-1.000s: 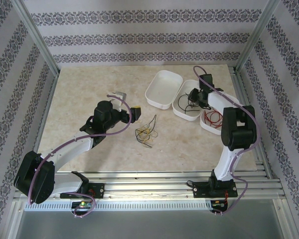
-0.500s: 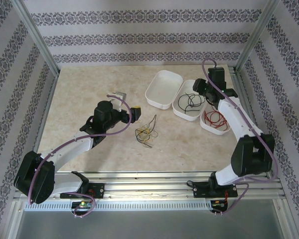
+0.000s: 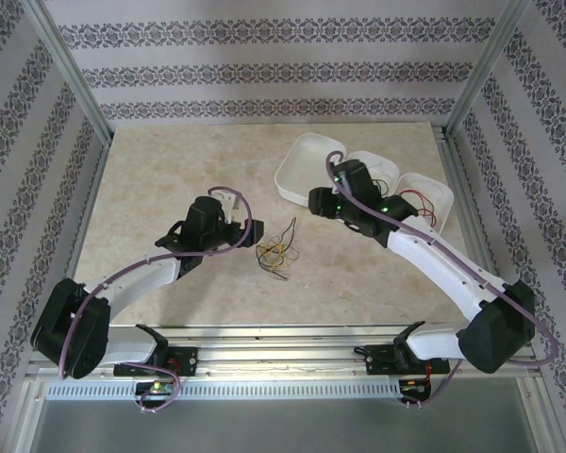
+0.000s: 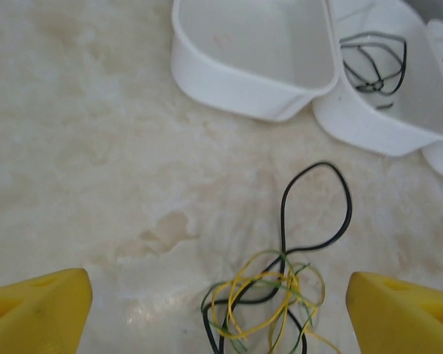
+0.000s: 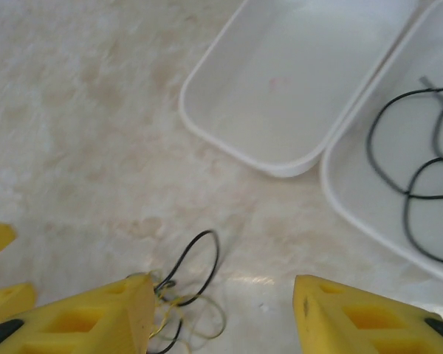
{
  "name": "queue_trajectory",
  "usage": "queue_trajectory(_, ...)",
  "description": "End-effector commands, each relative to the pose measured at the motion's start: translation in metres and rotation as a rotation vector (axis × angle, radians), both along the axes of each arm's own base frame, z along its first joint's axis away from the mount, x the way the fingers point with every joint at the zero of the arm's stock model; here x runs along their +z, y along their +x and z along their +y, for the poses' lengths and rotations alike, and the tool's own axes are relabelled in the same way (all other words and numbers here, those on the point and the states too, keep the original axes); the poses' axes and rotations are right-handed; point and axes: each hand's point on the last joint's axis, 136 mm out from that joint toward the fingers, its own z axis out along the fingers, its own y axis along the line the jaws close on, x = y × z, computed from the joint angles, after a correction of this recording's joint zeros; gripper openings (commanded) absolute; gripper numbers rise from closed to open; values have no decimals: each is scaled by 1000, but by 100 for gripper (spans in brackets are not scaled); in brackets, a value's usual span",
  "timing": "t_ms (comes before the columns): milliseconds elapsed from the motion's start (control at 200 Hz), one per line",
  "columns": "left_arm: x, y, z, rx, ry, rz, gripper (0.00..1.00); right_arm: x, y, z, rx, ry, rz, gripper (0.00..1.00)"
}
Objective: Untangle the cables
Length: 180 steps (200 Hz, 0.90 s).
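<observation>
Next, my right gripper grabs the black cable by its loop that sticks out beyond the yellow and green cables, to untangle the black cable.
A tangle of yellow, green and black cables (image 3: 276, 253) lies on the table between the two arms. My left gripper (image 3: 248, 229) is just left of it and open. In the left wrist view the tangle (image 4: 269, 295) lies between the yellow fingertips (image 4: 37, 310), untouched. My right gripper (image 3: 313, 200) hangs above and right of the tangle, open and empty. In the right wrist view the tangle (image 5: 181, 295) sits by the left fingertip (image 5: 81, 317). A separate black cable (image 4: 373, 63) lies in the middle tray (image 4: 399, 125). A red cable (image 3: 417, 200) lies in the right tray (image 3: 434, 184).
An empty white tray (image 3: 307, 165) stands behind the tangle, touching the middle tray (image 3: 373, 168), which my right arm partly covers. The empty tray (image 5: 303, 81) and the black cable (image 5: 413, 169) are close ahead in the right wrist view. Aluminium rails border the table.
My right arm has swung left from over the trays to a spot above and right of the tangle. My left gripper has turned at the wrist and closed a little.
</observation>
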Motion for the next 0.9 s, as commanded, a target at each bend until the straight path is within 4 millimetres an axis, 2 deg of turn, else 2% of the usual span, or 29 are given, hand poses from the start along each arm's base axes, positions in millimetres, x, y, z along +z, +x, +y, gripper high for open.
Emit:
queue_trajectory(0, -29, -18, -8, -12, -62, 134, 87, -35, -12, 18, -9, 5, 110, 54)
queue_trajectory(205, -56, -22, -18, -24, -98, 221, 87, -73, -23, 67, 70, 37, 212, 57)
queue_trajectory(340, -66, -22, -18, -16, -101, 237, 87, -98, -21, 81, 74, 28, 259, 56)
queue_trajectory(470, -75, -22, -20, -15, -107, 259, 87, -118, -13, 87, 61, 20, 276, 56)
queue_trajectory(630, -77, -20, -24, -22, -121, 264, 87, -135, 5, 80, 0, 9, 284, 51)
queue_trajectory(809, -79, -17, -27, -27, -121, 267, 86, -138, 21, 75, -38, 27, 259, 45)
queue_trajectory(894, -82, -17, -30, -39, -118, 274, 86, -137, 25, 75, -38, 40, 256, 34)
